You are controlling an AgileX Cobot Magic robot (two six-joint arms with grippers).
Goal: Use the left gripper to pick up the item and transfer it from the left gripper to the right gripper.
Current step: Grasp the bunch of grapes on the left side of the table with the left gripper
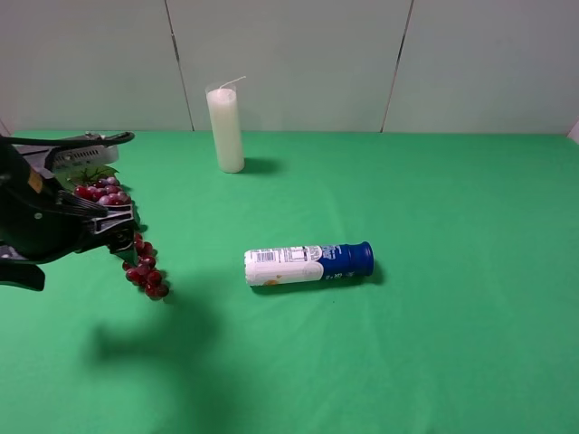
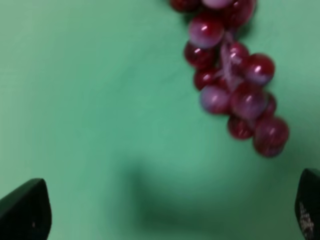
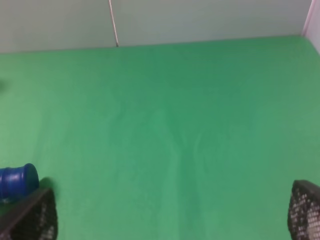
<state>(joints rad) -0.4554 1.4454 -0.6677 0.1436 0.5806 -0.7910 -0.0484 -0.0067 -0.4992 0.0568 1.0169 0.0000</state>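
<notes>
My left gripper takes the grape bunch by its narrow end [image 1: 146,268] next, leaving the grape bunch's leafy end [image 1: 88,175] free for my right gripper.
The item, a bunch of dark red-purple grapes [image 1: 145,269], lies on the green cloth at the far left, with its green leaves [image 1: 90,173] at the far end. My left gripper [image 1: 118,231] hovers over the middle of the bunch and hides part of it. In the left wrist view the grapes [image 2: 235,85] are ahead of the gripper [image 2: 167,212]. Its fingertips [image 2: 25,210] are wide apart and empty. My right gripper [image 3: 167,215] shows only in the right wrist view, open and empty over bare cloth.
A white-and-blue bottle [image 1: 308,263] lies on its side near the table's middle; its blue cap [image 3: 17,182] shows in the right wrist view. A white candle [image 1: 225,129] stands upright at the back. A pale wall closes off the far edge.
</notes>
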